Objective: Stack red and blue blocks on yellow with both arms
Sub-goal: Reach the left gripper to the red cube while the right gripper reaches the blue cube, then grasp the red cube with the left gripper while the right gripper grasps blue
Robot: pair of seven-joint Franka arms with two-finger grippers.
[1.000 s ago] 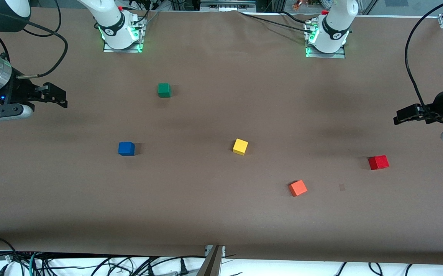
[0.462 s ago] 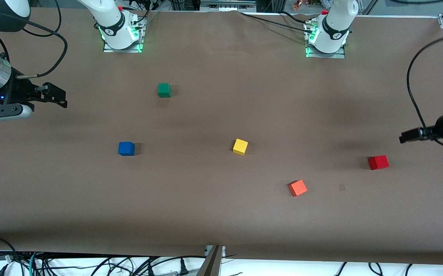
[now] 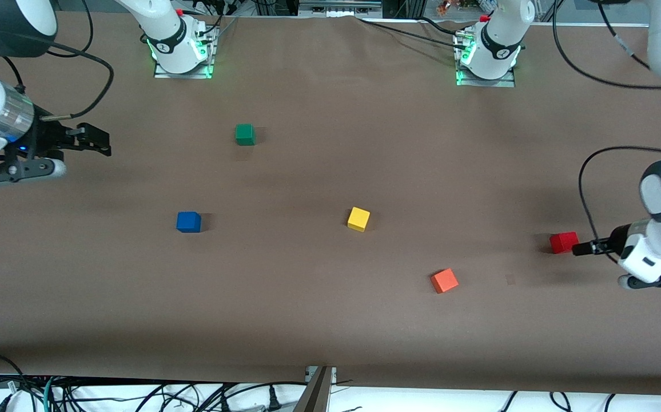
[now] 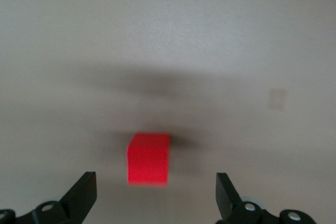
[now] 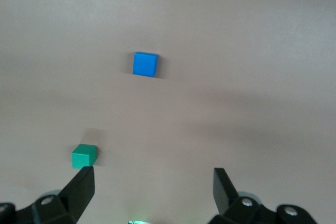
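Note:
The red block needs to be stacked on the yellow block (image 3: 358,218), so my left gripper should next grip the red block by its opposite sides.
The red block (image 3: 564,242) lies on the table toward the left arm's end. My left gripper (image 3: 580,249) is low, right beside it, open and empty. In the left wrist view the red block (image 4: 148,159) sits just ahead of the open left gripper (image 4: 155,195), not between the fingers. The blue block (image 3: 188,221) lies toward the right arm's end. The yellow block (image 3: 358,218) sits near the table's middle. My right gripper (image 3: 103,149) hovers open and empty at the right arm's end. The right wrist view shows the blue block (image 5: 145,64) well ahead of the right gripper (image 5: 152,190).
An orange-red cube (image 3: 444,280) lies nearer the front camera, between the yellow and red blocks. A green cube (image 3: 245,134) lies farther from the camera than the blue block, and also shows in the right wrist view (image 5: 84,156). A brown mat (image 3: 330,320) covers the table.
My left arm has swung toward the front camera and down, bringing its gripper next to the red block. My right gripper has shifted slightly toward the table's middle. No block has moved.

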